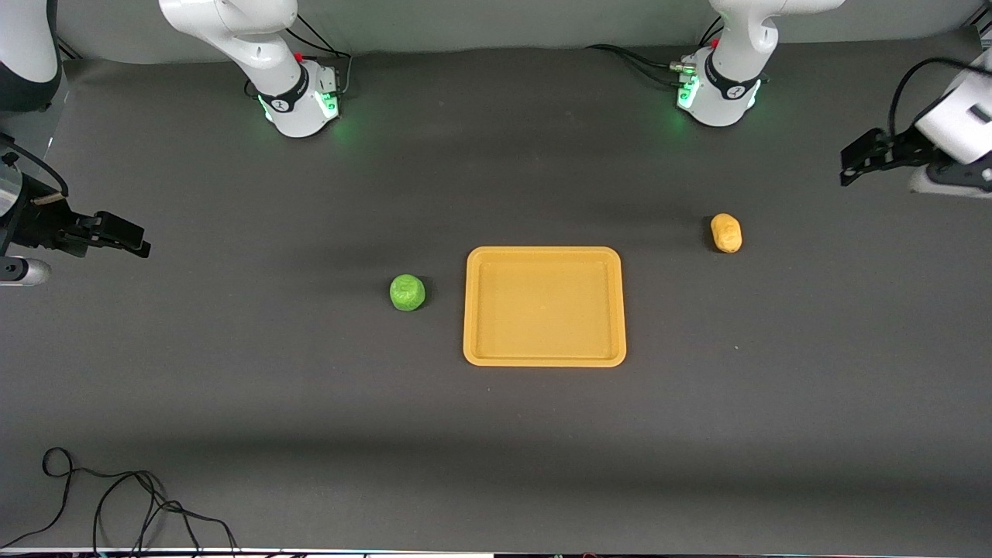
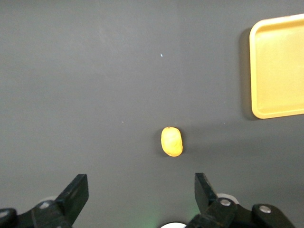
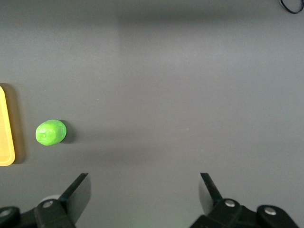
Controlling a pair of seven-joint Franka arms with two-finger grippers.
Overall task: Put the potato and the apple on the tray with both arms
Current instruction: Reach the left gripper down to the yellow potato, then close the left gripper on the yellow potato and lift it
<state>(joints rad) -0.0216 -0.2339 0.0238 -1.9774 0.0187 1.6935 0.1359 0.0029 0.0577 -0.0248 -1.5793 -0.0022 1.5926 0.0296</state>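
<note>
My left gripper is to grab the potato by its rounded body [image 1: 726, 233] next. Then my left gripper should put the potato on the yellow tray [image 1: 544, 305].
The yellow-orange tray [image 1: 544, 256] lies empty in the middle of the table; it also shows in the left wrist view [image 2: 280, 71] and, as a sliver, in the right wrist view [image 3: 4, 137]. The green apple [image 1: 407, 292] sits on the cloth beside the tray toward the right arm's end, also seen in the right wrist view [image 3: 50, 132]. The yellow-tan potato [image 1: 726, 232] lies toward the left arm's end, also in the left wrist view [image 2: 171, 141]. My left gripper [image 1: 852, 163] [image 2: 141, 192] is open and empty, raised at its end of the table. My right gripper [image 1: 132, 240] [image 3: 145, 192] is open and empty, raised at its end.
The dark cloth covers the whole table [image 1: 496, 434]. A loose black cable [image 1: 116, 504] lies at the corner nearest the front camera on the right arm's end. The two green-lit arm bases [image 1: 302, 101] [image 1: 717, 93] stand along the edge farthest from the front camera.
</note>
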